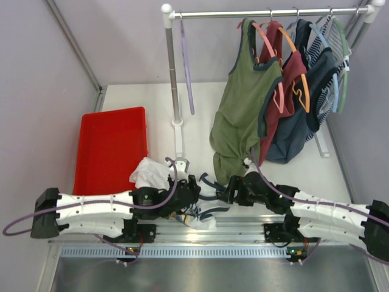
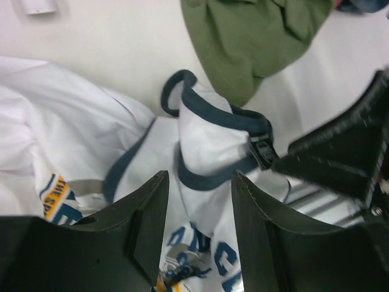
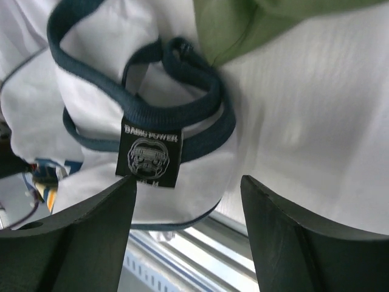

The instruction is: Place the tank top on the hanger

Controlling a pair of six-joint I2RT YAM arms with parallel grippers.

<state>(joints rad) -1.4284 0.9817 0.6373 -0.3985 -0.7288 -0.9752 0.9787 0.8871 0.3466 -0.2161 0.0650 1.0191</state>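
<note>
Next, my left gripper will grab the white tank top's navy-trimmed shoulder strap (image 3: 75, 134), as the tank top still lies bunched up and needs to be spread out before it can go on the hanger.
The white tank top (image 1: 159, 173) with navy trim lies crumpled at the table's near edge, between my two grippers. My left gripper (image 1: 193, 190) is open, its jaws spread over the printed front (image 2: 200, 255) and a navy-trimmed strap (image 2: 213, 131). My right gripper (image 1: 227, 192) is open and empty just above the neckline (image 3: 146, 109), which carries a black label (image 3: 149, 153). In the wrist views the left gripper (image 2: 198, 185) and the right gripper (image 3: 188, 185) hold nothing. The lavender hanger (image 1: 187, 70) hangs from the left end of the rack rod, apart from the top.
A red bin (image 1: 112, 152) sits at the left. The rack pole (image 1: 173, 79) stands mid-table. An olive-green top (image 1: 243, 106), a maroon top (image 1: 290, 79) and navy tops hang on coloured hangers at the right. The olive hem (image 3: 261, 24) reaches the tank top.
</note>
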